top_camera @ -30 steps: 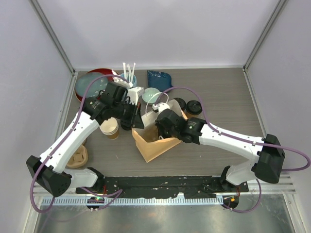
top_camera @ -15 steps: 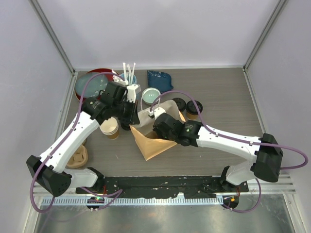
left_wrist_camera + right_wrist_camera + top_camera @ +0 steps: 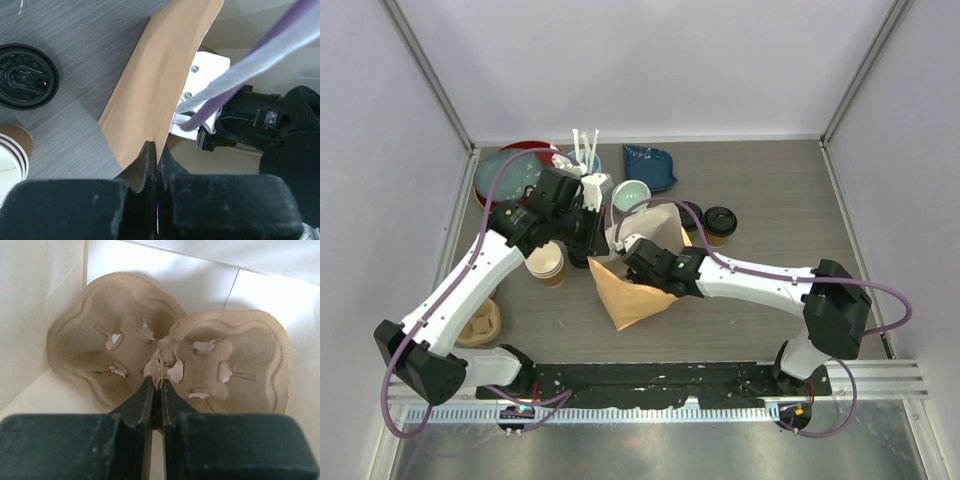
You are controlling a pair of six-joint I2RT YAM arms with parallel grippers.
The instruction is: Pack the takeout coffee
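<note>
My right gripper should open now. Both pockets of the pulp carrier are between the bag's sides over its white bottom, so the pulp carrier would rest there if I let go.
A brown paper bag [image 3: 638,302] lies open in the middle of the table. My left gripper [image 3: 597,238] is shut on the bag's rim and holds its mouth open; the left wrist view shows the paper edge [image 3: 165,85] pinched between the fingers at my left gripper [image 3: 156,150]. My right gripper [image 3: 631,250] is inside the bag, shut on the middle ridge of a two-cup pulp carrier [image 3: 100,340], as the right wrist view of the gripper [image 3: 160,385] shows. One lidded coffee cup [image 3: 720,221] stands right of the bag. A second one [image 3: 690,211] is partly hidden behind the right arm's cable.
A lidless cup stack [image 3: 547,262] stands left of the bag, also in the left wrist view [image 3: 12,150], next to black lids [image 3: 26,76]. Plates [image 3: 508,170], a utensil holder [image 3: 584,152], a teal bowl [image 3: 631,194] and a blue pouch [image 3: 648,165] line the back. More pulp carriers [image 3: 480,325] lie near left.
My right gripper has moved left and deeper into the bag with the carrier. The bag's mouth has shifted slightly left. My left gripper has kept its hold.
</note>
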